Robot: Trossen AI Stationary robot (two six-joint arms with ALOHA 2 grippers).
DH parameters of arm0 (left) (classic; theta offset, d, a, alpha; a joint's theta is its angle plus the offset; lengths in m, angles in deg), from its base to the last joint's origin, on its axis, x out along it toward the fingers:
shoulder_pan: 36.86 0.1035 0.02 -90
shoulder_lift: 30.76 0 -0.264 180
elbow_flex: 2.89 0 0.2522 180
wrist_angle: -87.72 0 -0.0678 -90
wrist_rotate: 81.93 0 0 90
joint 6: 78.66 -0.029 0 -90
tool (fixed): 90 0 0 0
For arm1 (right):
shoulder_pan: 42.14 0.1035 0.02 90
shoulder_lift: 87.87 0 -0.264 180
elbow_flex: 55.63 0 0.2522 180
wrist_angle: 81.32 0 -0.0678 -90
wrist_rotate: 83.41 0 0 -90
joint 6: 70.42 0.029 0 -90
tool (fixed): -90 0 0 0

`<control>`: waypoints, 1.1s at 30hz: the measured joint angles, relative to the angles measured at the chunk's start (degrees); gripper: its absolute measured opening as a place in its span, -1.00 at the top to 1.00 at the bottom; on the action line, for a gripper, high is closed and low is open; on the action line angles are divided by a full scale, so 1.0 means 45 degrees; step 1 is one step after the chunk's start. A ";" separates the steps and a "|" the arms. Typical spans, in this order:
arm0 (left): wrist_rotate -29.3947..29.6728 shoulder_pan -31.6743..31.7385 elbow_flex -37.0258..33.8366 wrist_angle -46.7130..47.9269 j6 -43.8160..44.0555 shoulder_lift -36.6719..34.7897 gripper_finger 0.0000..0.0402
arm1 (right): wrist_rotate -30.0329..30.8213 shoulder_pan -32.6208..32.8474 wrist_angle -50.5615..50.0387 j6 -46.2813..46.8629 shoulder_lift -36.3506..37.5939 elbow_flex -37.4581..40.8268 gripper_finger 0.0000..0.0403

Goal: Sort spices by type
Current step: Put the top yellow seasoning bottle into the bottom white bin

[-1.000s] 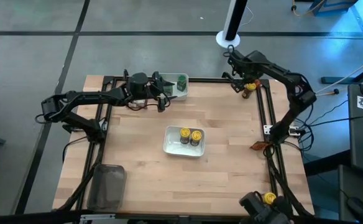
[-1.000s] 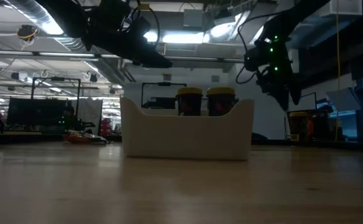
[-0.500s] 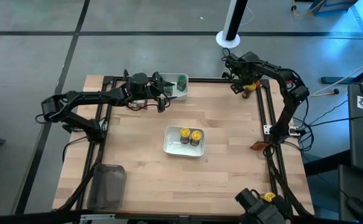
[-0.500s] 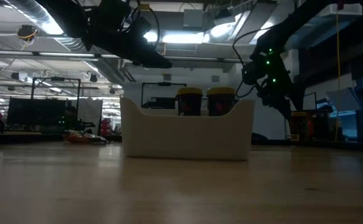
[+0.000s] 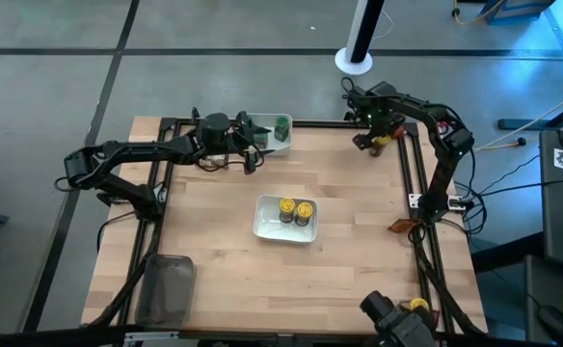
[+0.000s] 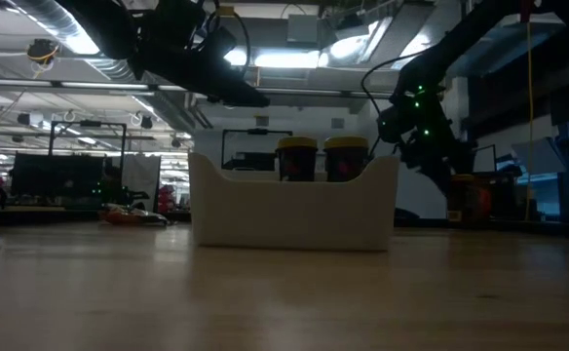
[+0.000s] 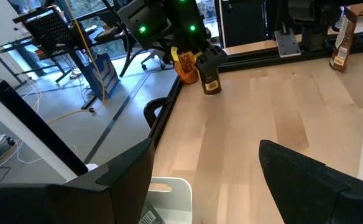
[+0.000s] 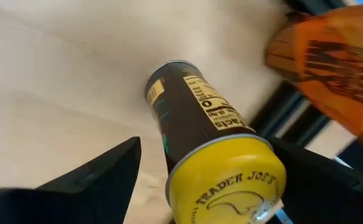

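My right gripper will next sort the yellow-capped jar into the middle bin, so it will grab the jar by its dark body (image 8: 191,109).
A yellow-capped jar (image 8: 222,155) stands upright on its base at the table's far right corner (image 5: 382,139). Beside it is an orange packet (image 8: 330,62). My right gripper (image 8: 206,146) is open and tipped down over the jar (image 7: 211,84), with one finger on each side of the cap. I see no plain touch. My left gripper (image 7: 206,155) is open and empty. It hovers by the far white bowl (image 5: 280,146), which holds a green-capped jar (image 5: 281,125). Two yellow-capped jars (image 5: 295,209) stand in the middle bowl (image 6: 294,210).
An orange packet (image 5: 400,226) lies on the right frame rail. Another yellow-capped jar (image 5: 416,306) sits at the near right, inside the table edge. A clear grey tray (image 5: 166,289) sits at the near left corner. Bare wood lies between the middle bowl and the far right corner.
My right gripper has come down a little and shifted toward the table's left at the far right corner. It has tipped over the yellow-capped jar, so its fingers now flank the cap. The jar and the left arm have kept still.
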 joint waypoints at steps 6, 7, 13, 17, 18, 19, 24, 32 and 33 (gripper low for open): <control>0.0000 0.0000 0.0000 0.0268 -0.0114 0.0000 -0.38 | -0.1076 0.0177 0.0129 -0.0297 0.0000 0.0000 -0.64; 0.0000 0.0000 0.0000 0.0263 -0.0133 0.0000 -0.38 | -0.1068 0.0279 0.0101 -0.0313 0.0000 0.0000 -0.64; 0.0015 0.0000 0.0005 0.0487 -0.0434 0.0000 -0.38 | -0.1021 0.1046 0.0896 -0.0682 0.0354 0.0825 -0.64; 0.0019 0.0000 0.0005 0.0556 -0.0451 0.0005 -0.38 | -0.1045 0.1213 0.1780 -0.0920 0.0896 0.1865 -0.64; 0.0019 0.0000 0.0005 0.0545 -0.0449 0.0005 -0.38 | -0.1040 0.1201 0.2033 -0.0989 0.1035 0.2134 -0.64; 0.0024 0.0000 0.0005 0.0545 -0.0449 0.0005 -0.38 | -0.1038 0.1198 0.2243 -0.1050 0.1175 0.2398 -0.64; 0.0029 0.0000 0.0005 0.0538 -0.0449 0.0005 -0.38 | -0.1030 0.1193 0.3509 -0.1532 0.1785 0.3660 -0.64; 0.0034 0.0000 0.0005 0.0516 -0.0449 0.0005 -0.38 | -0.1039 0.1169 0.5068 -0.1984 0.2414 0.4231 -0.64; 0.0034 0.0000 0.0005 0.0516 -0.0449 0.0005 -0.38 | -0.1037 0.1161 0.5021 -0.1986 0.2414 0.4233 -0.64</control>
